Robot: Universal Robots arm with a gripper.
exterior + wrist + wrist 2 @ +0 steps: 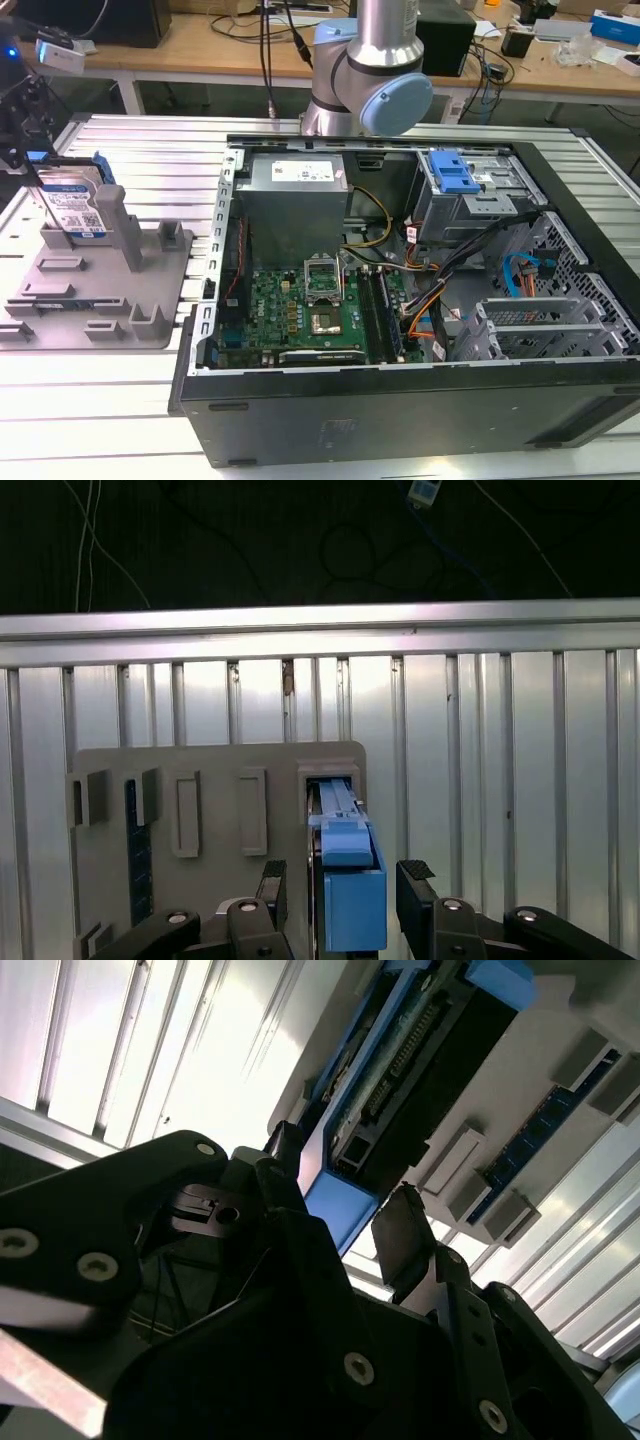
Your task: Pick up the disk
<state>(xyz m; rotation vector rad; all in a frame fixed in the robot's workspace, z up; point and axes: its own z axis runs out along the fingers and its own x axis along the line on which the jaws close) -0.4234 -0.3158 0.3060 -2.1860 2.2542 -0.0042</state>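
My gripper closes on the disk next: the fingers on either side of the disk's blue bar (352, 885) over the grey plate (222, 825) would catch it.
The disk (74, 206) stands on edge in a slot of the grey fixture plate (120, 300) at the exterior view's left, its white-and-blue label facing outward. My gripper (22, 150) hangs just above it. In the first wrist view the disk's blue rail (348, 880) lies between the two fingers, with a narrow gap on each side. My gripper (343, 875) is open and straddles the disk's end. The second wrist view shows the same: the disk (420, 1070) with a black pad (400, 1235) beside its blue corner and my gripper (343, 1185) around it.
An open computer case (400, 420) takes up the middle and the exterior view's right, with a motherboard (310, 310), cables and a blue-handled drive cage (455, 180) inside. The arm's base (375, 60) rises behind it. Upright posts (120, 230) stand on the fixture plate. The table (100, 420) is ribbed metal.
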